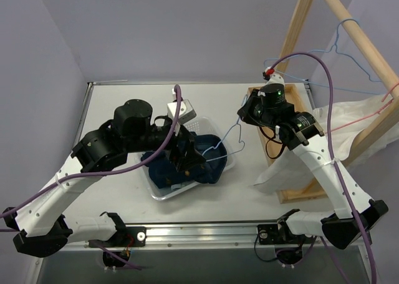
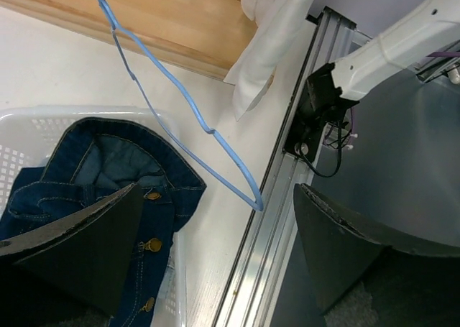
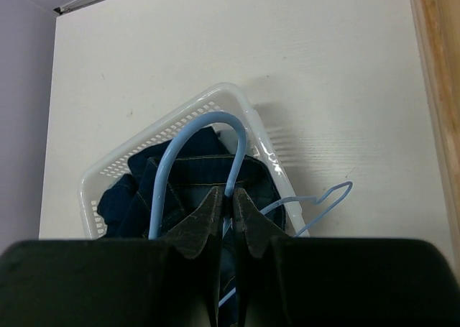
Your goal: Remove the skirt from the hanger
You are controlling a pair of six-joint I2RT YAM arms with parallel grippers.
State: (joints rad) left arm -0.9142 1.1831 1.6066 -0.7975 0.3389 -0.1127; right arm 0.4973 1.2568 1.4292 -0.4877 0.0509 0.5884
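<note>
My left gripper should grab the light blue hanger by its bare corner next. Then the hanger's hook stays free to hang on the rack.
The dark blue denim skirt with brass buttons lies bunched in the white plastic basket. It also shows in the left wrist view and the right wrist view. My right gripper is shut on the hook of the light blue wire hanger, seen close in the right wrist view. The hanger hangs bare over the basket's right edge, one end above the skirt. My left gripper is open and empty, high over the skirt.
A wooden rack stands at the right with another blue hanger and a white cloth draped down to its base. The table's metal front rail runs close to the basket.
</note>
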